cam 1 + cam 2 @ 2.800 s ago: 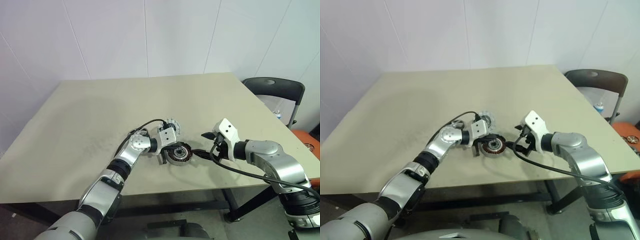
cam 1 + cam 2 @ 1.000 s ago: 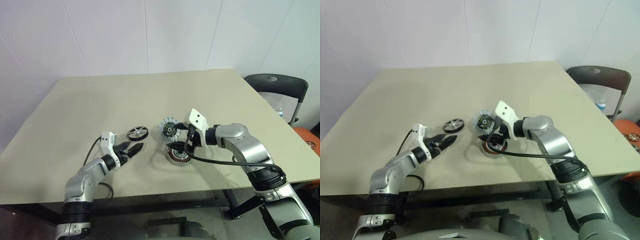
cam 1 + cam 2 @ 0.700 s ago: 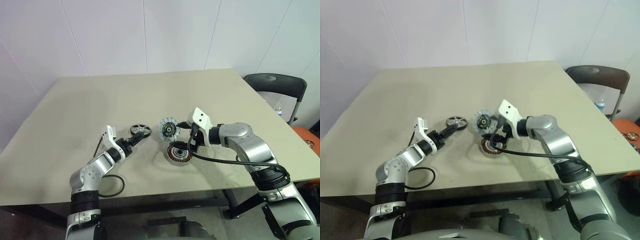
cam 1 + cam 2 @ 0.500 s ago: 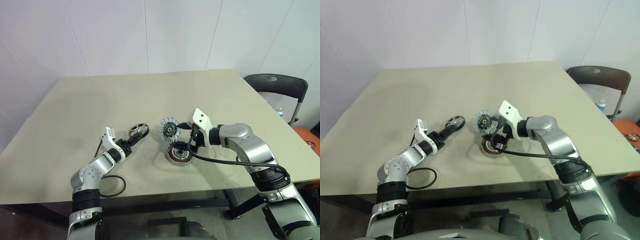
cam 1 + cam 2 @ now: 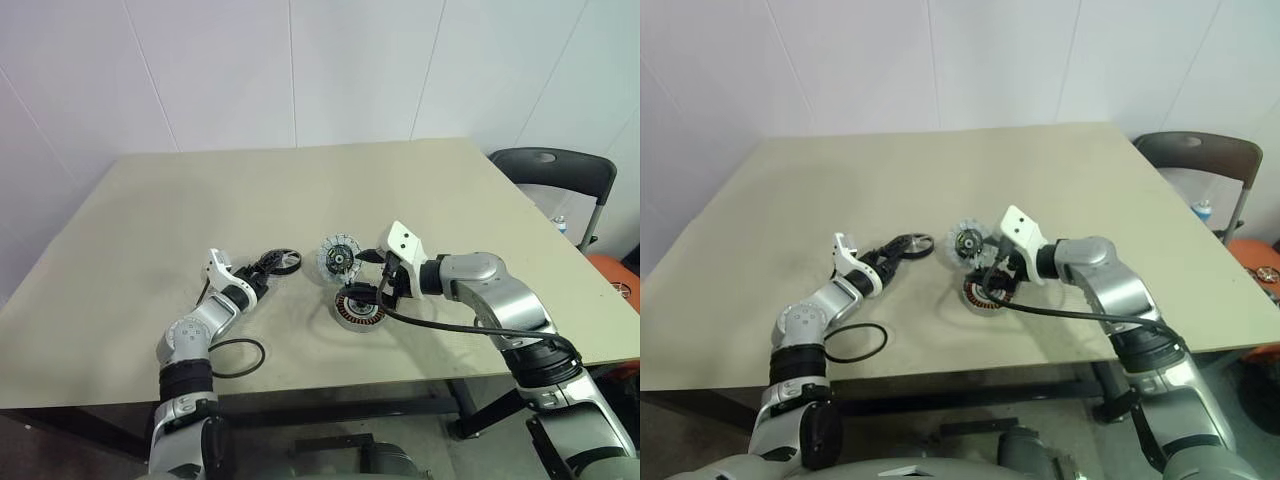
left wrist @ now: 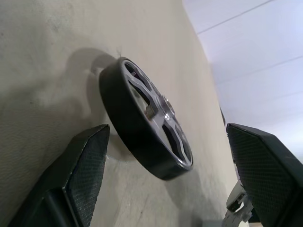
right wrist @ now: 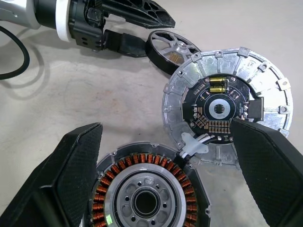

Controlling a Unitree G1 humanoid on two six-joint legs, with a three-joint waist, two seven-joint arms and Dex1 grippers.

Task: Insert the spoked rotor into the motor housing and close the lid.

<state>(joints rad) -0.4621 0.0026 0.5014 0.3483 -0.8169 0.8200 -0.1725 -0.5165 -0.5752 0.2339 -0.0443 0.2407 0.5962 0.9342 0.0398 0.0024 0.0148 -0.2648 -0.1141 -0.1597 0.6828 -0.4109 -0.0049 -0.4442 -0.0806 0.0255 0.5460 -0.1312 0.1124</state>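
My left gripper grabs the spoked rotor by its dark rim [image 5: 285, 270] next, to insert the rotor into the motor housing [image 5: 360, 308].
The spoked rotor [image 5: 284, 262], a dark-rimmed wheel with silvery spokes, rests on the table left of centre. My left gripper [image 5: 268, 265] is open, one finger [image 6: 85, 165] on each side of the rotor [image 6: 147, 125], with gaps showing. The silvery lid [image 5: 340, 255] with its segmented rim lies just right of the rotor. In front of it sits the motor housing [image 5: 360, 308] with its copper coils. My right gripper [image 5: 376, 280] hovers open over the housing [image 7: 147, 194] and lid [image 7: 227, 109], holding nothing.
A black cable loop [image 5: 235, 357] lies on the beige table [image 5: 200, 200] beside my left forearm. A dark chair [image 5: 550, 180] stands off the table's right side. The left gripper [image 7: 128, 28] lies at the spoked rotor, a clear gap left of the lid.
My left arm has moved back and a little right, so its gripper's open fingers now straddle the rotor instead of being in front of it. The right arm has moved a little to the right.
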